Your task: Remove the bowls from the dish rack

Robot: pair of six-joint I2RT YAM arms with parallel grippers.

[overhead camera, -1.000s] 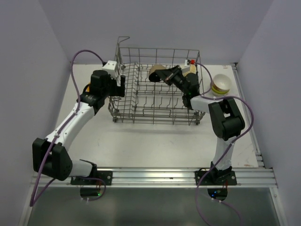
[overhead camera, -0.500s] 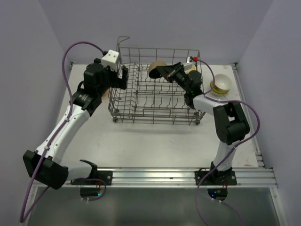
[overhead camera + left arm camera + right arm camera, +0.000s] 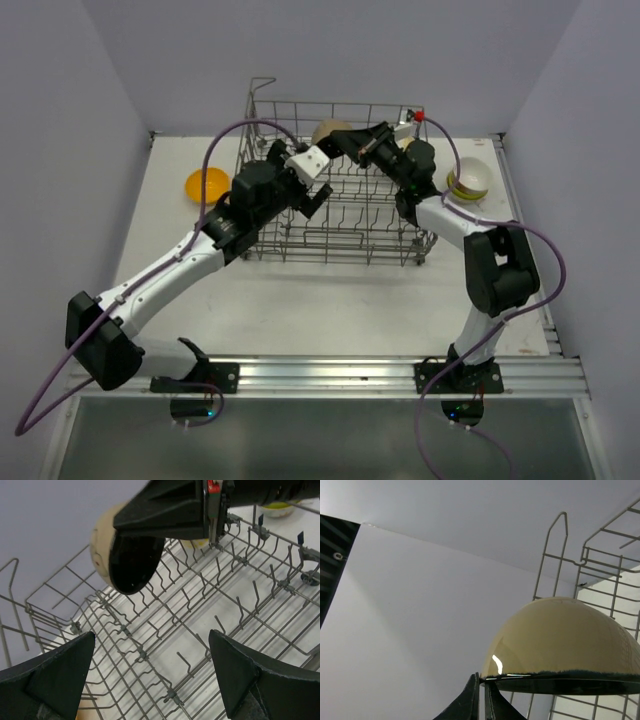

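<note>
The tan bowl's rim lies beyond my left gripper's open fingers and closing now would miss, so the gripper moves toward the rim, before closing on it.
The grey wire dish rack [image 3: 340, 108] stands mid-table. My right gripper [image 3: 347, 146] is shut on the rim of a tan bowl [image 3: 329, 131] with a black inside, holding it on edge above the rack's rear part. In the right wrist view the fingertips [image 3: 482, 680] pinch the bowl [image 3: 560, 640] at its rim, with the rack's handle loop [image 3: 563, 515] behind. My left gripper [image 3: 318, 196] hangs open over the rack's middle. Its view shows the gripper [image 3: 150, 670] spread wide above the tines [image 3: 222, 612], and the held bowl [image 3: 127, 560] is ahead of it.
An orange bowl [image 3: 207, 184] lies on the table left of the rack. A white bowl with a yellow-green band [image 3: 468, 180] sits upright to the right of it. The back wall and side walls stand close around the table.
My left arm swung from the rack's left side to over its middle, uncovering the orange bowl. My right gripper raised the tan bowl slightly higher toward the back.
</note>
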